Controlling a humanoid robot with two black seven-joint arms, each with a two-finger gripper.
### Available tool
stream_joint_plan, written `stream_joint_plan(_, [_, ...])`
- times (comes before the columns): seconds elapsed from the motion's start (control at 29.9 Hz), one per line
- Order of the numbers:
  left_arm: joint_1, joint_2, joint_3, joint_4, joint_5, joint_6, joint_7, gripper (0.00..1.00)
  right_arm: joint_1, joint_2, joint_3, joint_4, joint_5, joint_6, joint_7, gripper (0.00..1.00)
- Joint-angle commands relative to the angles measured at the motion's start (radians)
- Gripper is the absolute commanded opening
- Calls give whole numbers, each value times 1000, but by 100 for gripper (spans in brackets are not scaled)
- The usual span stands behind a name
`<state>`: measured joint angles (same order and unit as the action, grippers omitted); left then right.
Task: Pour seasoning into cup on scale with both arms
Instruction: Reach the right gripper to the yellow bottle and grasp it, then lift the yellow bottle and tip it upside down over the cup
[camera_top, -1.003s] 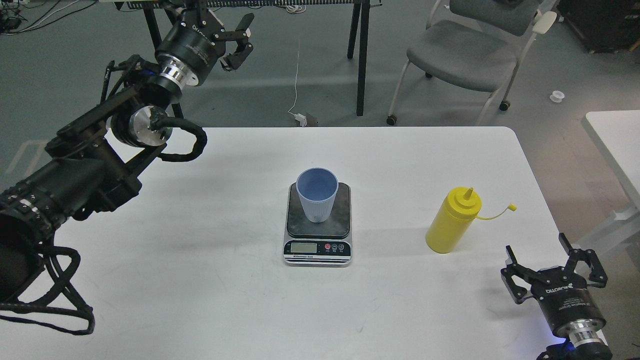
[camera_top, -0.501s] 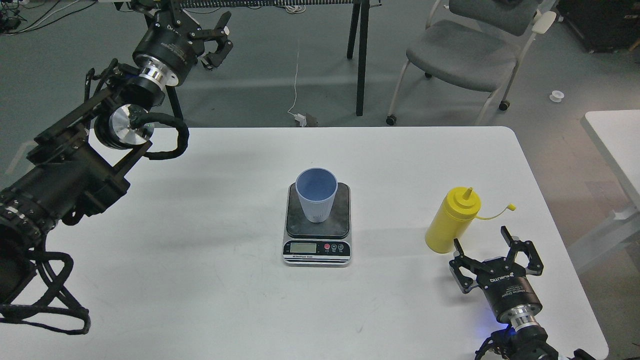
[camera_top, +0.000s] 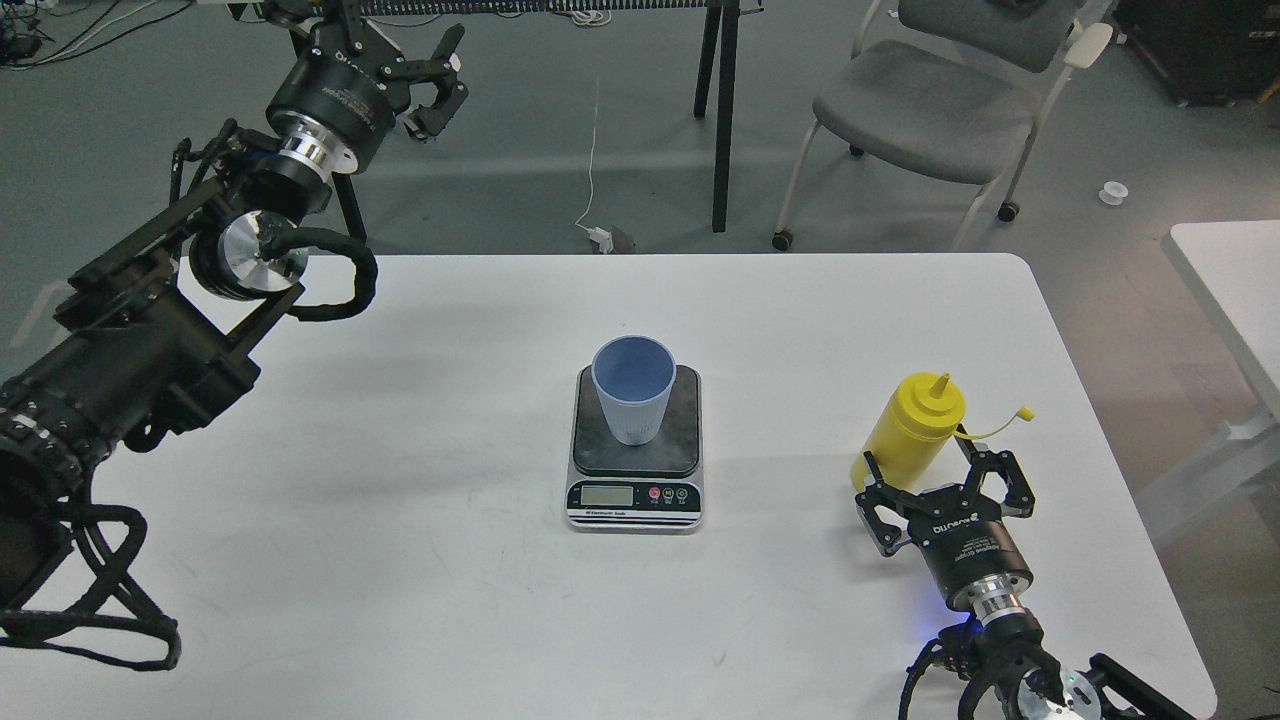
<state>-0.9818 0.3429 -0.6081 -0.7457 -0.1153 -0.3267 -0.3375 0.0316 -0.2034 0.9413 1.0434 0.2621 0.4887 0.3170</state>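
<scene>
The robot's right gripper needs to grab the yellow squeeze bottle by its body (camera_top: 897, 439) next. Then it can pour seasoning into the cup (camera_top: 634, 392) on the scale.
The light blue ribbed cup (camera_top: 634, 392) stands upright and empty on the dark plate of the scale (camera_top: 635, 470) at the table's middle. The yellow squeeze bottle (camera_top: 908, 428) stands upright at the right, its cap hanging on a tether to its right. My right gripper (camera_top: 940, 478) is open, its fingers on either side of the bottle's base, not closed on it. My left gripper (camera_top: 443, 70) is open and empty, raised beyond the table's far left edge.
The white table (camera_top: 420, 560) carries only the scale and bottle. A grey chair (camera_top: 930, 105) and black table legs (camera_top: 722, 110) stand behind on the floor. A second white table (camera_top: 1235, 290) is at the right.
My right gripper has moved left and forward from the table's front right corner up to the bottle's base. My left arm swung left and away, then stayed still.
</scene>
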Motion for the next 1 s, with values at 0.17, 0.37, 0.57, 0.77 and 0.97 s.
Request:
stream_joint_plan(0.17, [-2,4,-1,-6,0,3,0,100,70,12,5,-28,-18,0,28,44])
stream_joint_plan(0.37, [-3,22,-4,-9,-1,5,0,100,122,-22,45,-16,-23,0,43,40])
stream_joint_plan(0.57, [9,68,-41,-14,-3,-2,0,100,250,-200,65,87,-188,0,43,39])
stream_joint_plan(0.77, [87,82,-123,-23,-61,-55,2,100,450,-283,51,124,-541,-100,37,38])
stream_joint_plan(0.97, [202,84,-205,-14,-81,-113,0,100,640,-283,-80,121,-950,-252,33,36])
